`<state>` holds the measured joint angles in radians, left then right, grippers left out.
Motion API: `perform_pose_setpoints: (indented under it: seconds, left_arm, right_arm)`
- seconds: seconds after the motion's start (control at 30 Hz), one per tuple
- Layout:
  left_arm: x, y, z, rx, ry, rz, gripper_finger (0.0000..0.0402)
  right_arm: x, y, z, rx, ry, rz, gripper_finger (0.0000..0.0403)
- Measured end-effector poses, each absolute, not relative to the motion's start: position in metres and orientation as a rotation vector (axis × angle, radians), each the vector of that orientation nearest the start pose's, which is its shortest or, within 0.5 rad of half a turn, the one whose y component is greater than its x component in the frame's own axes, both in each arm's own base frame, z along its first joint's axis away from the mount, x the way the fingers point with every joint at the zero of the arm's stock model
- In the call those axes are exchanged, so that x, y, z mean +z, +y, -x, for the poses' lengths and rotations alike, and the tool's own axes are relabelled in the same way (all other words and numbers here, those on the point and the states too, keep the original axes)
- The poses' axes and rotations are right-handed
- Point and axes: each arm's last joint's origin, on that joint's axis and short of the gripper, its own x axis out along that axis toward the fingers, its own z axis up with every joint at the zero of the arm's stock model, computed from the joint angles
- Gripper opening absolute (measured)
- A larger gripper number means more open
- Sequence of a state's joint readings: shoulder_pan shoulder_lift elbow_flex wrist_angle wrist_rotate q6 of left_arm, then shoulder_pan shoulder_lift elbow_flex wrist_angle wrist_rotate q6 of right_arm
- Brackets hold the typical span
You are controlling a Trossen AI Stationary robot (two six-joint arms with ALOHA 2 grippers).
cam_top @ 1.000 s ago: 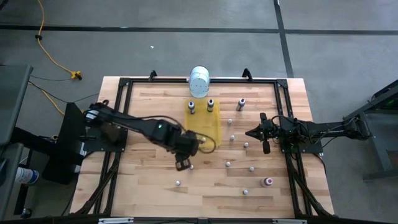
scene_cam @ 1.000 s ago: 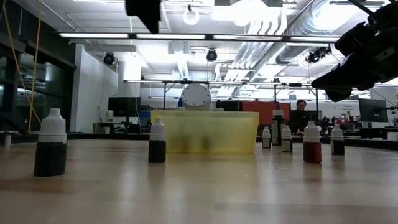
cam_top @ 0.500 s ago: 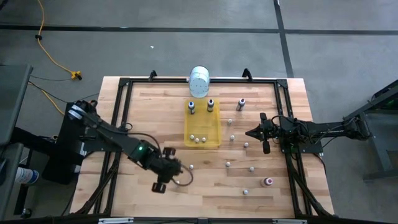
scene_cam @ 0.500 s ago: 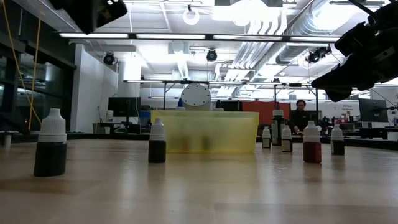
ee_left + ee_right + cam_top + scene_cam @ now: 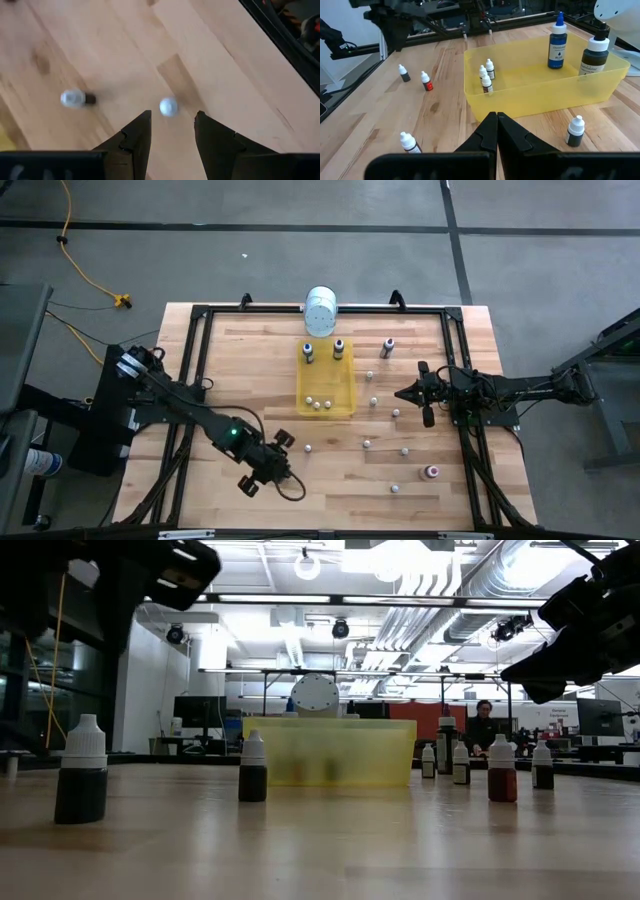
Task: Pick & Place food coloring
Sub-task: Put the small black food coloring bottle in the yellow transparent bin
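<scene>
My left gripper needs to go lower before it closes on the tiny bottle. My left gripper's fingers are high above the white cap [image 5: 168, 106], so they would miss the bottle if I closed now.
The food coloring bottles stand scattered on the wooden table. Two taller ones [image 5: 309, 352] and three tiny ones [image 5: 318, 402] stand in the yellow tray [image 5: 347, 380]. My left gripper [image 5: 270, 468] hangs open above the near part of the table, pointing down. In the left wrist view a white-capped tiny bottle [image 5: 168, 106] stands on its base just ahead of the gap between the open fingers [image 5: 172, 127], untouched; a second bottle [image 5: 75, 98] stands off to one side. My right gripper [image 5: 408, 393] waits shut above the table's right side.
A white cylindrical container [image 5: 320, 310] lies at the far edge behind the tray. More tiny bottles stand right of the tray [image 5: 374, 401], [image 5: 367, 444], a reddish one [image 5: 432, 472] near the right corner. A black frame [image 5: 195, 360] borders the table. A person [image 5: 485, 710] shows far behind.
My left gripper has travelled from over the tray's near-left corner toward the table's near edge and left, ending above a tiny bottle in the near part of the table. The near part of the tray, covered before, now shows with three tiny bottles in it.
</scene>
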<state>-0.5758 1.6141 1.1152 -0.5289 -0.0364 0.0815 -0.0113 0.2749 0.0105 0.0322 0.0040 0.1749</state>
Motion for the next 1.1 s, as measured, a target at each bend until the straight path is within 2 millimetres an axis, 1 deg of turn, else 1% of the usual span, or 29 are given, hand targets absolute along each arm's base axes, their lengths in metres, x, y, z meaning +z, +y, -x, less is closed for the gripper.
perform_pose_setpoints:
  seconds: [0.1,0.33,0.6,0.7,0.8,1.1]
  left_arm:
    - [0.212,-0.18,-0.279,-0.547,0.961,-0.427,0.014]
    - [0.194,-0.184,-0.286,-0.549,0.994,-0.444,0.014]
    - [0.189,-0.185,-0.287,-0.55,1.007,-0.453,0.014]
    - [0.184,-0.181,-0.289,-0.539,1.033,-0.454,0.014]
    - [0.184,-0.182,-0.292,-0.533,1.018,-0.442,0.014]
    - [0.181,-0.182,-0.291,-0.535,1.035,-0.445,0.014]
  right_arm:
    - [0.147,-0.001,-0.112,-0.035,0.23,-0.175,0.0]
    - [0.147,-0.001,-0.112,-0.035,0.23,-0.175,0.0]
    - [0.147,-0.001,-0.112,-0.035,0.229,-0.175,0.0]
    - [0.147,-0.001,-0.112,-0.035,0.229,-0.175,0.0]
    - [0.147,-0.001,-0.112,-0.035,0.229,-0.175,0.0]
    - [0.147,-0.001,-0.112,-0.035,0.229,-0.175,0.0]
